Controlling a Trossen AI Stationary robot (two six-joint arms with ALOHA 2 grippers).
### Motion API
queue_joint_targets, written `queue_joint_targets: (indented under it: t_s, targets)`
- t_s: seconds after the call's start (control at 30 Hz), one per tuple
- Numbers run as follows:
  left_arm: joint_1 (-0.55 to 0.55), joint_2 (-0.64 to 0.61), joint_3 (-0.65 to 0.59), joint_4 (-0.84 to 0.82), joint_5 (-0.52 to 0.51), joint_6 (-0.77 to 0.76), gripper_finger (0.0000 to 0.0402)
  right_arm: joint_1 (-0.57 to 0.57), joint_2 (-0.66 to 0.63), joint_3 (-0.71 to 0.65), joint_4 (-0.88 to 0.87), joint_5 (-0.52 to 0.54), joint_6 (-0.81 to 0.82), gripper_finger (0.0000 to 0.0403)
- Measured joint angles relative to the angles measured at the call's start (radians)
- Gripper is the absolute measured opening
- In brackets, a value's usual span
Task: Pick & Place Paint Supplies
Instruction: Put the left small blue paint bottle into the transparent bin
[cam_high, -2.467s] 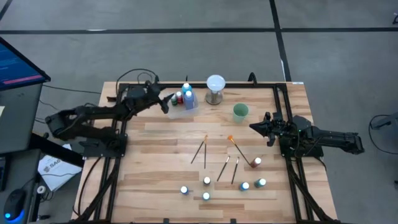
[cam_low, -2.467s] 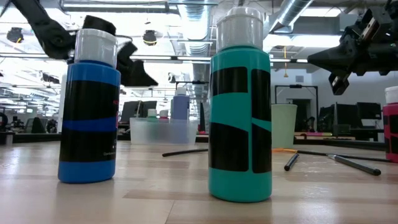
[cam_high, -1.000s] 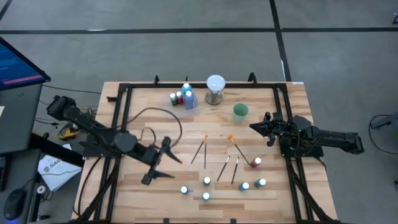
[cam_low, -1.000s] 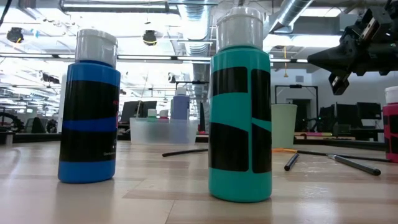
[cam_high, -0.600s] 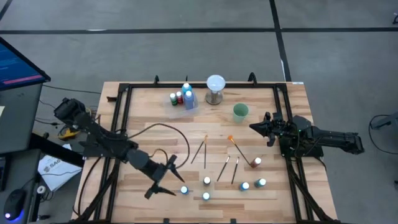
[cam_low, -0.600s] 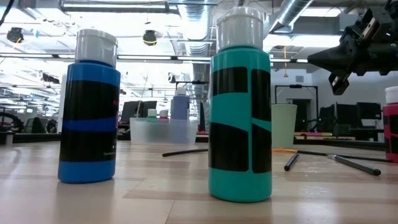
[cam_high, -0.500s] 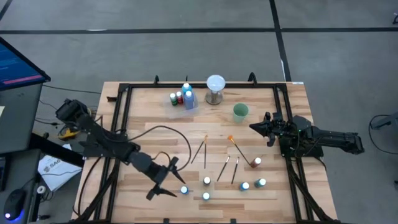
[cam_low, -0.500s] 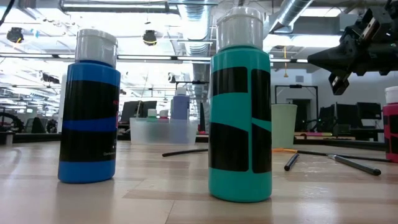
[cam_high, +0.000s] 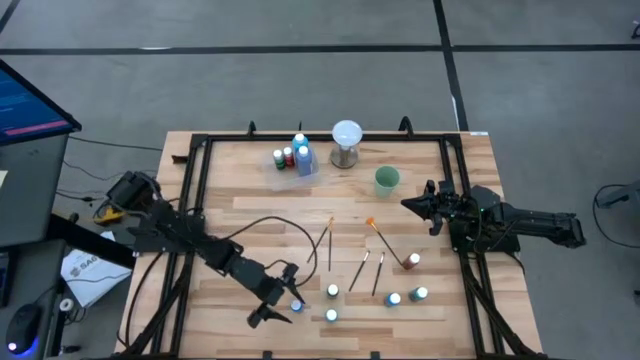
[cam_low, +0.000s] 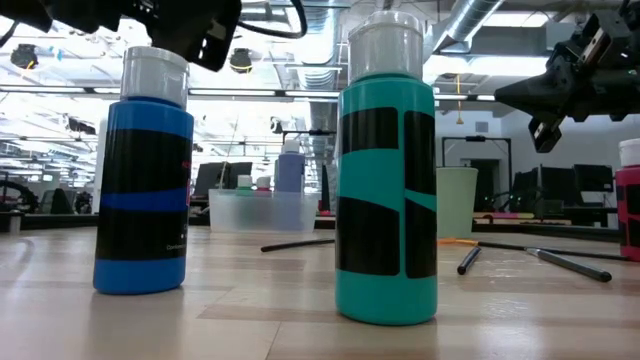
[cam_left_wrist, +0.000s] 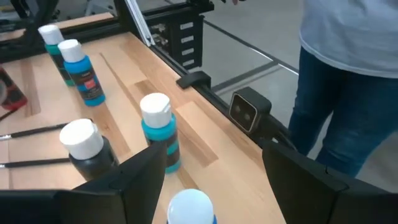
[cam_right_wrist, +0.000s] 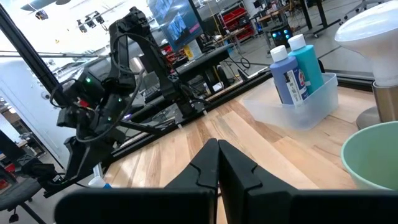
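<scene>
My left gripper comes down to the cap next, then closes on it, since the white cap (cam_high: 297, 305) shows below its open fingers and closing now would miss.
My left gripper (cam_high: 287, 297) is open over the table's near middle. Its two fingers stand on either side of a blue, white-capped paint bottle (cam_high: 296, 305) without touching it. In the left wrist view the cap (cam_left_wrist: 189, 205) shows between the fingers. In the low view the gripper (cam_low: 200, 35) hangs just above this bottle (cam_low: 145, 170). Other bottles stand nearby: a teal one (cam_left_wrist: 157, 130) and a dark one (cam_left_wrist: 84, 146). Several thin brushes (cam_high: 330, 243) lie flat mid-table. My right gripper (cam_high: 408, 205) is shut and empty, held above the table's right side.
A clear bin (cam_high: 297, 162) with several bottles, a white globe (cam_high: 346, 143) and a green cup (cam_high: 387, 180) stand at the far side. More bottles (cam_high: 394, 299) and a red one (cam_high: 413, 260) stand near right. A person in jeans (cam_left_wrist: 348, 81) stands beyond the near edge.
My left gripper has swung toward the table's near edge and rightward, down to the blue bottle, and now straddles it. It has come into the low view above that bottle. No bottle or brush has moved.
</scene>
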Motion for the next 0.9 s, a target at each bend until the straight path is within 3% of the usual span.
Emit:
queue_joint_targets:
  t_s: [0.23,0.6,0.9]
  targets:
    - [0.005,0.054,-0.017,0.033,0.002,-0.002,0.0263,0.0,0.0,0.0,0.0,0.0,0.0,0.0]
    - [0.017,0.068,-0.12,0.244,0.005,-0.052,0.0263,-0.001,0.0,0.0,0.0,0.0,0.0,0.0]
    - [0.039,0.068,-0.149,0.272,0.007,-0.027,0.0261,-0.001,0.0,0.0,0.0,0.0,0.0,0.0]
